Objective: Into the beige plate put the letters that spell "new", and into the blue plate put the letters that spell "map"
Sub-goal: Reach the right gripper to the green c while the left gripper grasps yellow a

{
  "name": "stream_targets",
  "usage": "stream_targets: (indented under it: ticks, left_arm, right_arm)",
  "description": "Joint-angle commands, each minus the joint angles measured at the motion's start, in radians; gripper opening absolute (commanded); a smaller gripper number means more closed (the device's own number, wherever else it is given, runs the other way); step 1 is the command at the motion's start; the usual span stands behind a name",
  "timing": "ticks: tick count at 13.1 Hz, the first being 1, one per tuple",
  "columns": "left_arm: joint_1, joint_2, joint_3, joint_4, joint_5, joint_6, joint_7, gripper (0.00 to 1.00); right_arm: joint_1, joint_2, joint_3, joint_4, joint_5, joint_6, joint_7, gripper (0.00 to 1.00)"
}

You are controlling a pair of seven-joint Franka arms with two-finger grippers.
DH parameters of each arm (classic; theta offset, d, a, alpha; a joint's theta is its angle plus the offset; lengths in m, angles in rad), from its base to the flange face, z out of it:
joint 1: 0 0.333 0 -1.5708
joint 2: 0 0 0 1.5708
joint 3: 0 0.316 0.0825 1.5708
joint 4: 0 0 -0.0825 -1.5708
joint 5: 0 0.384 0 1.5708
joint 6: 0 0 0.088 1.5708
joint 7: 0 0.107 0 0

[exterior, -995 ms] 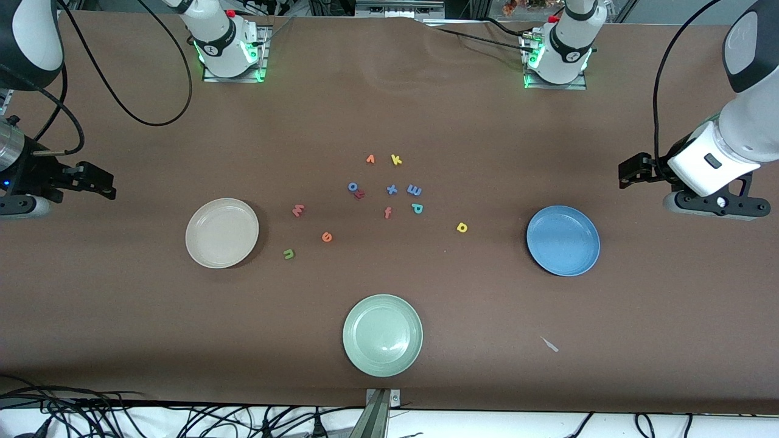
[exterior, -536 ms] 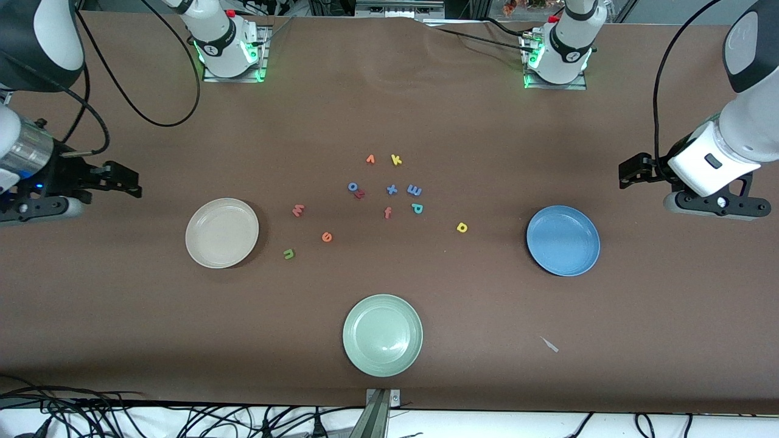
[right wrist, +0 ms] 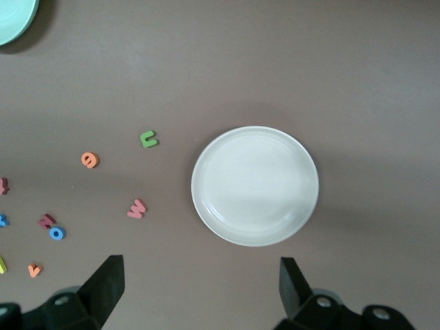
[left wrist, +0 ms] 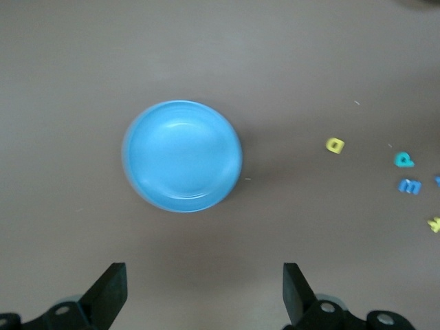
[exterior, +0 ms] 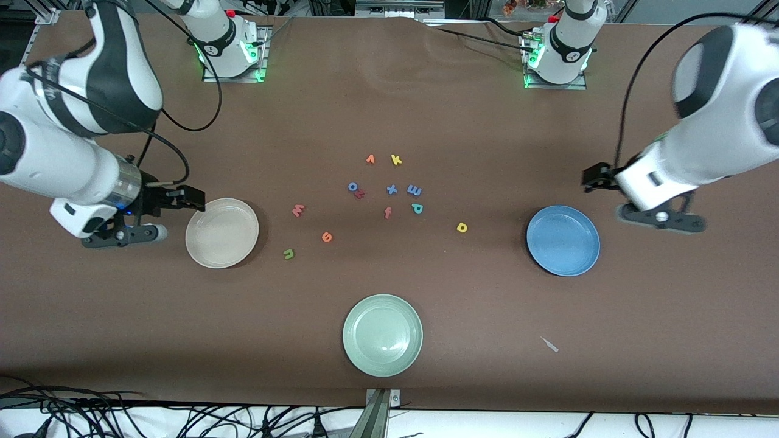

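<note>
The left gripper grabs the yellow a by its ring-shaped body (exterior: pixel 462 227) next, to spell "map" in the blue plate (exterior: pixel 563 240).
The beige plate (exterior: pixel 222 233) (right wrist: pixel 255 185) lies toward the right arm's end, with the pinkish-red w (exterior: pixel 297 210) (right wrist: pixel 137 207), orange e (exterior: pixel 327 237) (right wrist: pixel 89 159) and green n (exterior: pixel 288 253) (right wrist: pixel 148 139) beside it. The blue plate (exterior: pixel 563 240) (left wrist: pixel 182 156) lies toward the left arm's end. The yellow a (exterior: pixel 462 227) (left wrist: pixel 335 145), teal p (exterior: pixel 417 208) (left wrist: pixel 404 160) and blue m (exterior: pixel 414 190) (left wrist: pixel 410 185) lie toward the table's middle. My right gripper (exterior: pixel 122 234) (right wrist: pixel 199 292) hangs open over bare table beside the beige plate. My left gripper (exterior: pixel 660 217) (left wrist: pixel 205 295) hangs open beside the blue plate. Both are empty.
A pale green plate (exterior: pixel 383 334) sits nearest the front camera. Other letters cluster mid-table: yellow k (exterior: pixel 396 160), orange v (exterior: pixel 370 159), blue o (exterior: pixel 352 187), dark red z (exterior: pixel 360 194), blue x (exterior: pixel 392 189), orange-red f (exterior: pixel 387 212). A small scrap (exterior: pixel 550 344) lies near the front edge.
Both arms have swung in from the table's ends. The right gripper now hangs beside the beige plate and the left beside the blue plate. No letter or plate has moved.
</note>
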Motion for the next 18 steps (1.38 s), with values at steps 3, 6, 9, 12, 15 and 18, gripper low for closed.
stream_targets:
  ticks: [3, 6, 9, 12, 15, 18]
  left_arm:
    - [-0.132, 0.211, -0.023, 0.014, -0.033, 0.201, 0.003, 1.0]
    - [-0.176, 0.262, -0.024, -0.024, -0.035, 0.332, -0.006, 1.0]
    - [-0.179, 0.341, -0.026, -0.027, -0.035, 0.391, -0.009, 1.0]
    - [-0.223, 0.374, -0.026, -0.122, -0.033, 0.554, -0.01, 1.0]
    - [-0.231, 0.362, -0.037, -0.248, -0.033, 0.683, -0.01, 0.97]
    - [-0.232, 0.331, -0.038, -0.315, -0.023, 0.688, -0.01, 0.94]
  right_arm:
    - [0.063, 0.095, -0.003, 0.008, 0.01, 0.139, 0.072, 1.0]
    - [0.077, 0.166, 0.027, 0.0, 0.009, 0.264, 0.057, 1.0]
    - [0.072, 0.2, 0.078, -0.065, -0.025, 0.396, 0.04, 1.0]
    - [0.069, 0.252, 0.103, -0.072, -0.078, 0.458, 0.028, 1.0]
    - [0.072, 0.316, 0.103, -0.084, -0.092, 0.558, 0.022, 1.0]
    - [0.08, 0.358, 0.103, -0.095, -0.108, 0.625, 0.025, 0.99]
